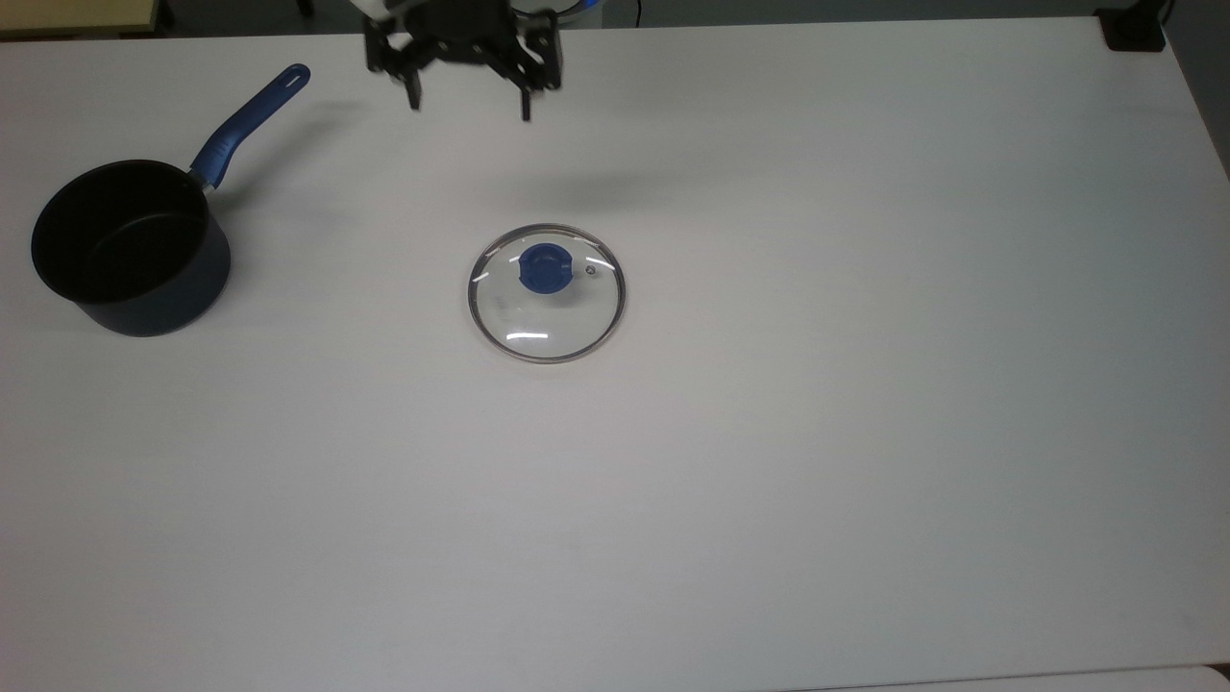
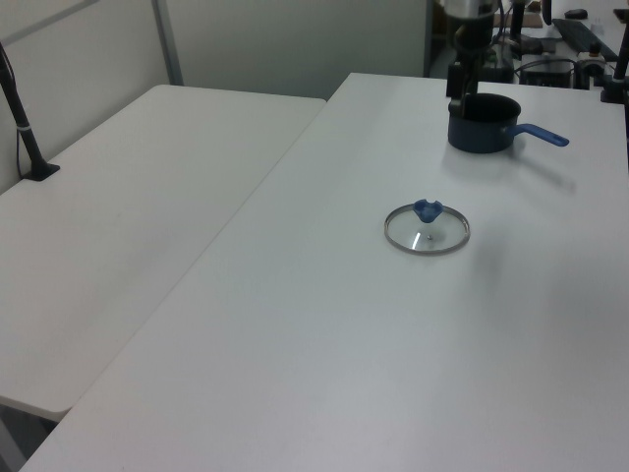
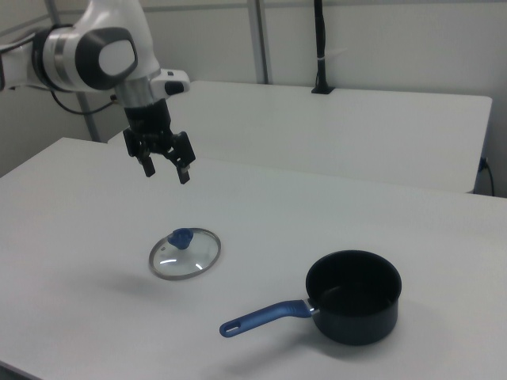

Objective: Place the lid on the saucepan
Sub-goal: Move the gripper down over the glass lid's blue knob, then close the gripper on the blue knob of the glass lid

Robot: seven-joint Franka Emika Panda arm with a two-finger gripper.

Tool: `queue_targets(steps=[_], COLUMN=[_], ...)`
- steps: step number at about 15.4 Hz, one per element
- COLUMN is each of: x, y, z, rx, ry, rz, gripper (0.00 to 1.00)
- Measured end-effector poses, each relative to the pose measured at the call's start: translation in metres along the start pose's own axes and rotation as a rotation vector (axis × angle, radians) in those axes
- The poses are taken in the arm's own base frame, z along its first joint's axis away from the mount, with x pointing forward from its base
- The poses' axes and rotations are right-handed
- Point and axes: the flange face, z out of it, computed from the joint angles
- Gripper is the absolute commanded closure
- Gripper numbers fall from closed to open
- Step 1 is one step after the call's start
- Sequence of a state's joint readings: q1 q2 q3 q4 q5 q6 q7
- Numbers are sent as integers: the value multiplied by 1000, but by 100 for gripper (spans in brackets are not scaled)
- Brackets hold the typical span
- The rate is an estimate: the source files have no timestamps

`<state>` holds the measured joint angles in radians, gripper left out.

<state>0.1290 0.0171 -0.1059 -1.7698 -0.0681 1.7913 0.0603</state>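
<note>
I will grab the clear glass lid by its blue knob point(image 2: 428, 210) next. Then the lid can go on the saucepan point(image 2: 482, 123).
The lid point(image 1: 548, 309), a clear glass disc with a metal rim and a blue knob, lies flat near the middle of the white table point(image 1: 865, 432). In the top view the dark navy saucepan point(image 1: 130, 248) stands upright to the lid's left, empty, its blue handle point(image 1: 245, 120) pointing toward the far edge. My gripper point(image 1: 471, 109) hangs open and empty above the table, beyond the lid near the top view's upper edge. In the right view the gripper point(image 3: 166, 175) is well above the lid point(image 3: 184, 253), with the saucepan point(image 3: 353, 307) at the right view's right. The left view shows the lid point(image 2: 427, 229) and the saucepan point(image 2: 482, 123).
A second white table point(image 2: 128, 226) adjoins on the left view's left, with a black clamped post point(image 2: 25, 128) on it. A black clamp point(image 1: 1134, 29) sits at the top view's upper right corner. Bare table surface surrounds the lid and lies between it and the saucepan.
</note>
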Motion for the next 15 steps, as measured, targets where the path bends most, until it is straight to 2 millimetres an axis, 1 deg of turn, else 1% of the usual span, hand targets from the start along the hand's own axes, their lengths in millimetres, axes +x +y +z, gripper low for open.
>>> queue_targets(steps=[2,5,8,9,11,12,15], x=[10,28,37,40,42,42,43], y=[-21,-51,-70,-76,-78,-77,-68], z=[26,79,125,147,165,171,178], rx=[-3,-12,-23,-26,-29,-29,-27], ry=[2,-26,-73,-88,-103,-110,-122], rz=[-35,-81,-131,-151,-169,-187,-212], gripper=[0,0,0,0,3,3,17])
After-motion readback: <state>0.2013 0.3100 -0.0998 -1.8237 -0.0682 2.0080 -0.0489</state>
